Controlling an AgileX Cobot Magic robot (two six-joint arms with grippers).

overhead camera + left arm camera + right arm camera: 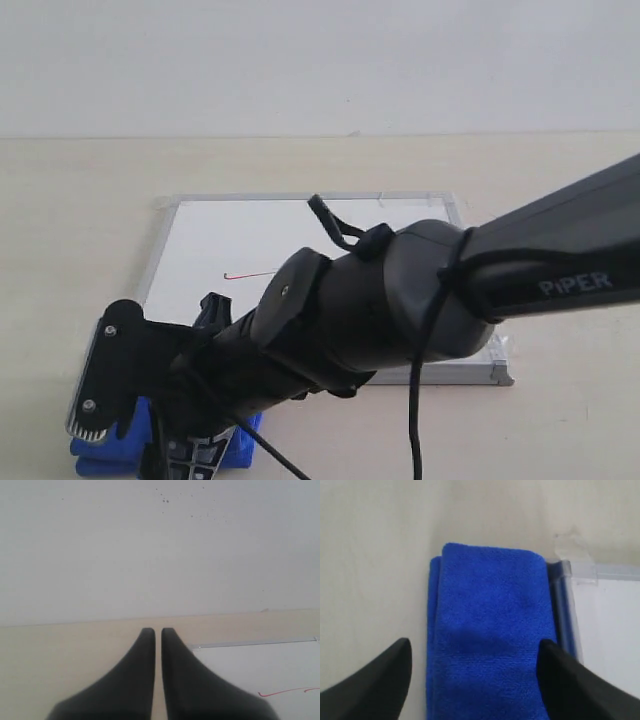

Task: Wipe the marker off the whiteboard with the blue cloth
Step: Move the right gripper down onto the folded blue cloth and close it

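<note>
I should next grab the folded blue cloth by its middle (490,650) with my right gripper, so that it can wipe the red marker line off the whiteboard.
The whiteboard (220,230) lies flat on the table, with the thin red marker line (248,275) on its left half. The blue cloth (100,455) lies folded off the board's near left corner. My right arm reaches across the board, and its gripper (185,450) hangs over the cloth. In the right wrist view the right gripper (475,645) is open, its fingers on either side of the blue cloth (490,635), beside the whiteboard's (610,625) corner. The left gripper (158,630) is shut on nothing, with the whiteboard (250,665) and marker line (287,691) beside it.
Clear tape (572,545) holds the board's corner to the beige table (80,200). A white wall (300,60) rises behind the table. A black cable (415,400) dangles from my right arm over the board's near edge.
</note>
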